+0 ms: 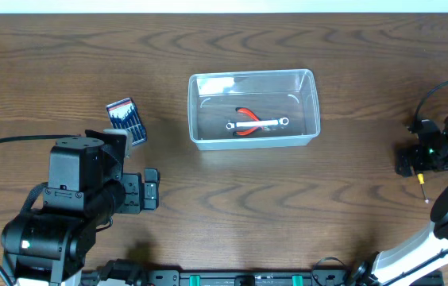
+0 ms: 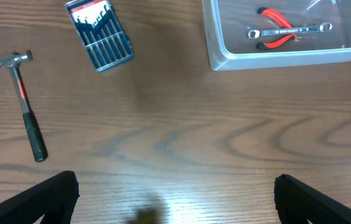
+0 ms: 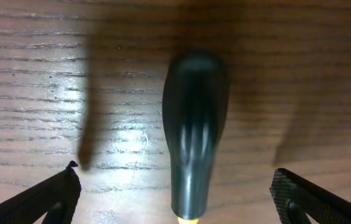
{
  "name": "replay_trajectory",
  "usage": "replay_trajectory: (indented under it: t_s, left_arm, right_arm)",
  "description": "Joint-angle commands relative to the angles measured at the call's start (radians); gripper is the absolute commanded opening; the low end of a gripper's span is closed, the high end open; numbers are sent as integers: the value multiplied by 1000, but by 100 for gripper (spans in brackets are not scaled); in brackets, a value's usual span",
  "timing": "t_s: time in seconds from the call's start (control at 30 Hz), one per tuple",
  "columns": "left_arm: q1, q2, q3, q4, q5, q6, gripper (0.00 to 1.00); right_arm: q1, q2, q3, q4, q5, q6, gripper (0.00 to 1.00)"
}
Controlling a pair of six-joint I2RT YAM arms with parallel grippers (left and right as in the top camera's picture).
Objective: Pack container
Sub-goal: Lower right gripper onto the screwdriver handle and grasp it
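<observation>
I need to close my right gripper on the screwdriver now, because the narrow part of its black handle is between my fingers. My fingers would hold the screwdriver by the handle.
The clear plastic container stands at the table's middle and holds red-handled pliers and a silver wrench; it also shows in the left wrist view. My left gripper is open and empty, high over bare wood in front of the container. My right gripper is open at the far right, its fingers either side of a black screwdriver handle lying on the table, not touching it. A yellow part of the screwdriver shows below the gripper.
A blue drill-bit case lies left of the container, also in the left wrist view. A hammer with a red and black handle lies further left; the left arm hides it from overhead.
</observation>
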Motion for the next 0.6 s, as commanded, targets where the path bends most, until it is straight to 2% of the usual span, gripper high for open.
replay_trajectory:
  t_s: [0.0,0.3,0.43,0.57]
  left_arm:
    - [3,-2,16,-6,-4,5,98]
    - [3,-2,16,-6,-4,5,98]
    - [3,-2,16,-6,-4,5,98]
    - [3,-2,16,-6,-4,5,98]
  right_arm:
    - [-7,41,12,-2,-20,-12,98]
    - [-7,45,12,-1,-21,-13,95]
    - [-7,45,12,-1,-21,-12,86]
    - [-7,45,12,-1,-21,-3,72]
